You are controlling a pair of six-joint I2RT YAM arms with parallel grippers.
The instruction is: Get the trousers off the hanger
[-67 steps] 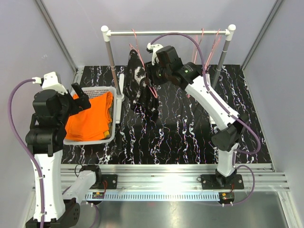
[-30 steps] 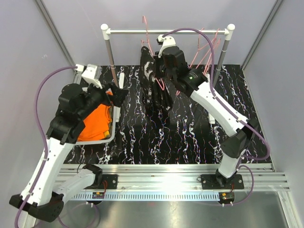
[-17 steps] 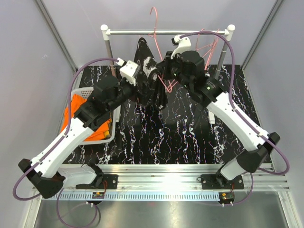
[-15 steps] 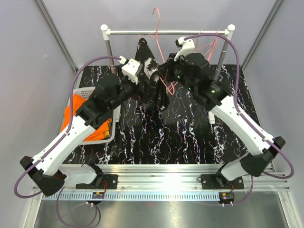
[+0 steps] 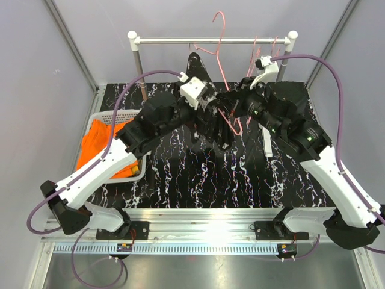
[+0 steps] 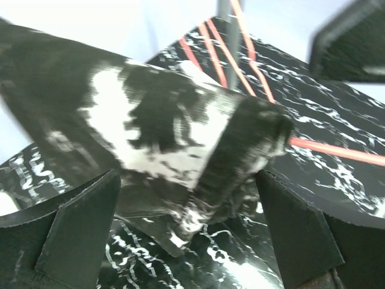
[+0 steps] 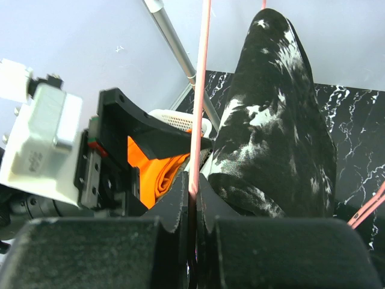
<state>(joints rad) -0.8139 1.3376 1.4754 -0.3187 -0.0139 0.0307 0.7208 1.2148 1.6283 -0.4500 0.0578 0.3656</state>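
Note:
The left gripper grabs the black trousers by their hanging cloth, on the basket side, next, to remove them from the hanger's wire.
The black trousers with white splashes hang over a pink hanger whose hook stands above the rail. My right gripper is shut on the hanger's wire, with the trousers just left of it. My left gripper is open, its fingers either side of the hanging trousers without touching them. The bright orange trousers lie in the white basket.
Several empty pink hangers hang at the rail's right end. The rail's posts stand at the back of the marbled black table. The two arms meet closely at the middle. Grey walls close in both sides.
My left arm swung from the basket to the black trousers. My right arm lifted the hanger and trousers up and to the right, raising the hook above the rail.

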